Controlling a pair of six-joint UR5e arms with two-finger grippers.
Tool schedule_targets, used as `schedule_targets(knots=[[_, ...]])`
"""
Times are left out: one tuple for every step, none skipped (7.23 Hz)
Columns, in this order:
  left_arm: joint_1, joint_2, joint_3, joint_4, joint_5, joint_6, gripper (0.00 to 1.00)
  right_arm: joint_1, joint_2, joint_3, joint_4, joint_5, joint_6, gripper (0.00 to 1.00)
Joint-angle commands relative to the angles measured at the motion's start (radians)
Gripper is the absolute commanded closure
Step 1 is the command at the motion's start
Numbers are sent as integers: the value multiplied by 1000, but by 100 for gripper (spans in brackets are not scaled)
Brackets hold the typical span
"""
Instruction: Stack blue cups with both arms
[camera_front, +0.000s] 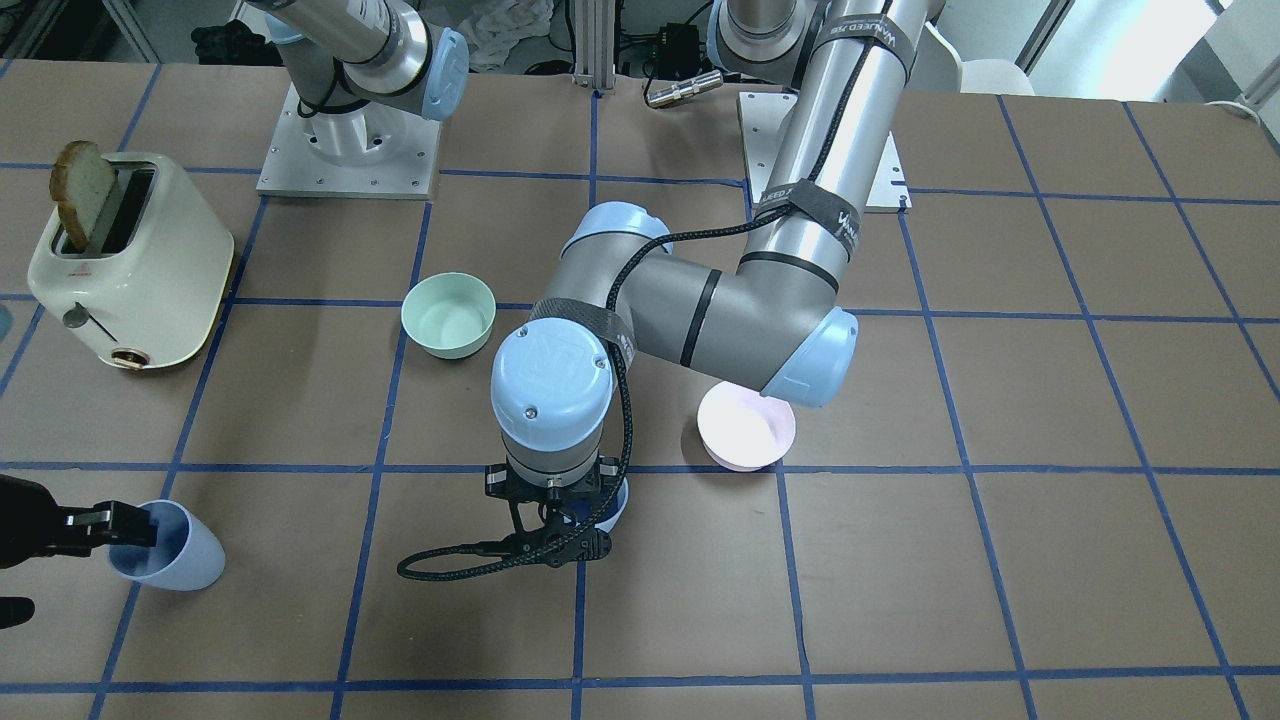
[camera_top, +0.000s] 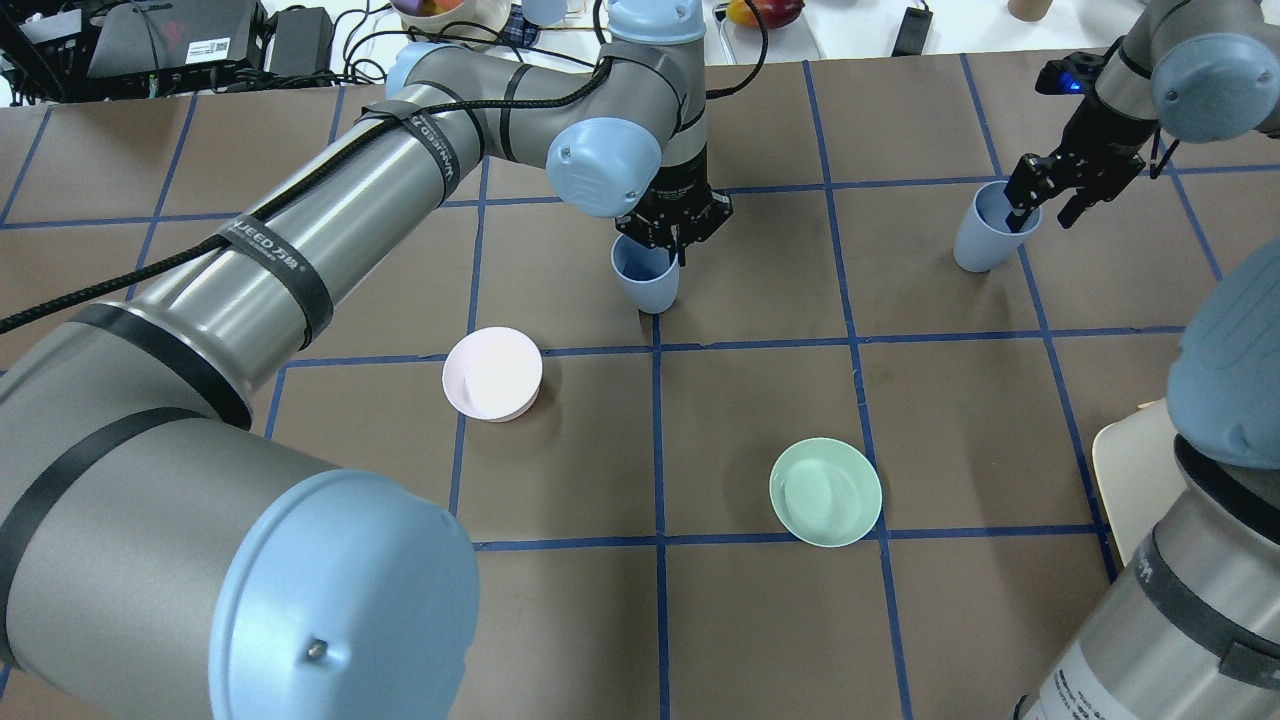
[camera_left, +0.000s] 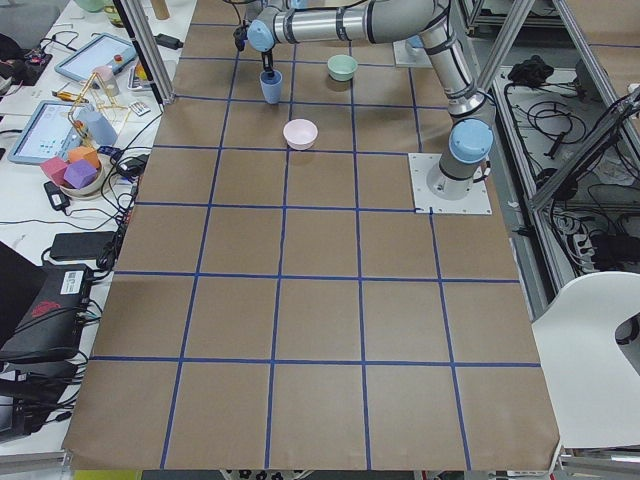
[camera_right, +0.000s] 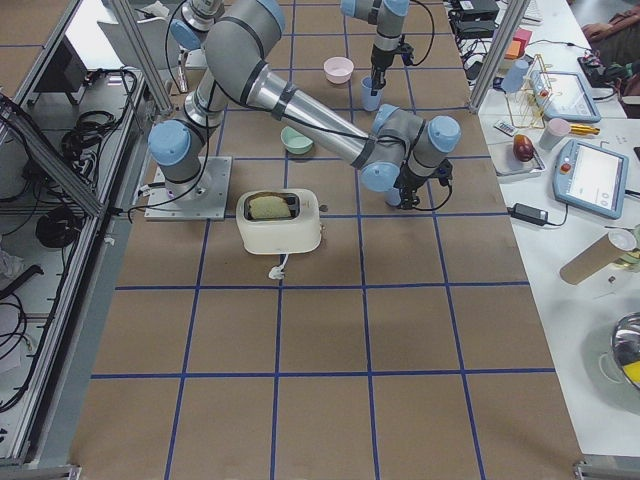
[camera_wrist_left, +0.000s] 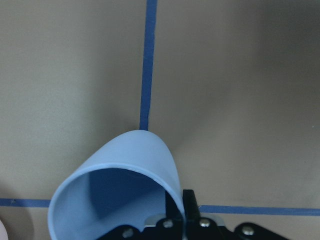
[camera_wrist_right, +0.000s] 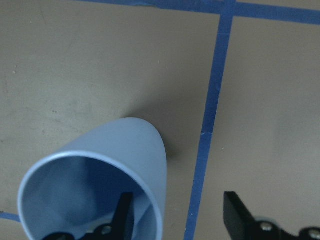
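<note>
The robot's right gripper has to grab the second blue cup by its rim (camera_front: 180, 510) next, so that this cup can be stacked onto the other blue cup (camera_front: 612, 510).
One blue cup (camera_top: 645, 278) stands near the table's middle, under my left gripper (camera_top: 672, 238). In the left wrist view the left gripper (camera_wrist_left: 182, 212) is shut on this cup's (camera_wrist_left: 130, 160) rim wall. In the front-facing view the left wrist mostly hides the cup (camera_front: 612, 510). The second blue cup (camera_top: 985, 240) stands at the far right. My right gripper (camera_top: 1042, 213) is open and straddles its rim. In the right wrist view one finger is inside the cup (camera_wrist_right: 115, 150) and the other is outside, clear of the wall. This cup also shows in the front-facing view (camera_front: 175, 560).
A pale pink bowl (camera_top: 492, 373) sits left of the middle and a mint-green bowl (camera_top: 825, 490) nearer the robot. A cream toaster (camera_front: 130, 260) with a bread slice (camera_front: 80, 190) stands on the robot's right side. Blue tape lines grid the brown table (camera_top: 760, 400).
</note>
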Motion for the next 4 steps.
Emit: schedule_targets(knots=[[0,-25,3,43,-5,-8,3,0,1,7,12,-5,2,98],[12,4,12,37,-3,1,0,0,-1,1,41,-8,2,100],[35,44,16,16,-3,2,0,0,-5,-5,83,-17,2,100],[49,112,35,-77,-5,5,0,0,-22,-7,114,-18,2,100]])
